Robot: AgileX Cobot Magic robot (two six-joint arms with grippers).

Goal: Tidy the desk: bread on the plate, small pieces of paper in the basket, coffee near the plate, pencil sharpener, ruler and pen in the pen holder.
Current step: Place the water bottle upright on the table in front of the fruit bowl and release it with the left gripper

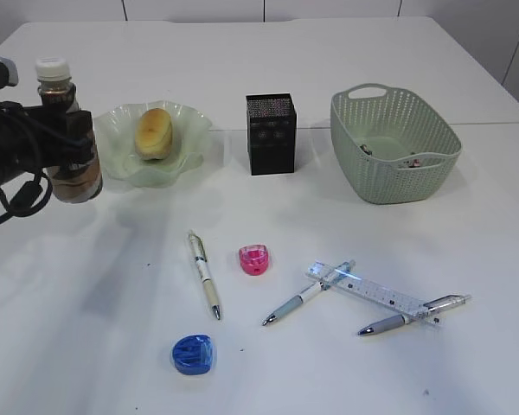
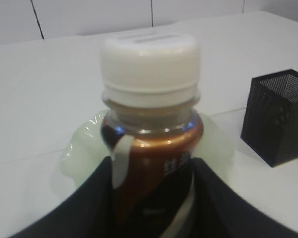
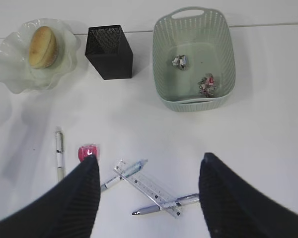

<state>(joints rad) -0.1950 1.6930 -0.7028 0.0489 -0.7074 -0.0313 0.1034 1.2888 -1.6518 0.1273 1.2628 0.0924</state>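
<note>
My left gripper is closed on the coffee and needs to stay closed until I bring the coffee down, because the coffee's base point(image 1: 78, 195) hangs above the tabletop beside the plate point(image 1: 193, 123).
My left gripper point(image 1: 73, 131) is shut on the brown coffee point(image 1: 67, 169) bottle, upright just left of the plate point(image 1: 193, 123); whether its base touches the desk I cannot tell. The bread point(image 1: 154, 131) lies on the plate. In the left wrist view both dark fingers point(image 2: 84, 203) clamp the coffee point(image 2: 151, 136). My right gripper point(image 3: 149, 157) hangs open high over the ruler point(image 3: 148, 187), which lies across two pens point(image 3: 123, 174). Two pieces of paper point(image 3: 180, 61) lie in the basket point(image 3: 161, 59). The pen holder point(image 1: 271, 134) stands between plate and basket.
A third pen point(image 1: 204, 274) lies left of a pink pencil sharpener point(image 1: 253, 258). A blue sharpener point(image 1: 193, 354) sits near the front edge. The left arm's body and cables point(image 1: 13, 164) fill the far left. The desk's back part point(image 1: 242, 52) is bare white.
</note>
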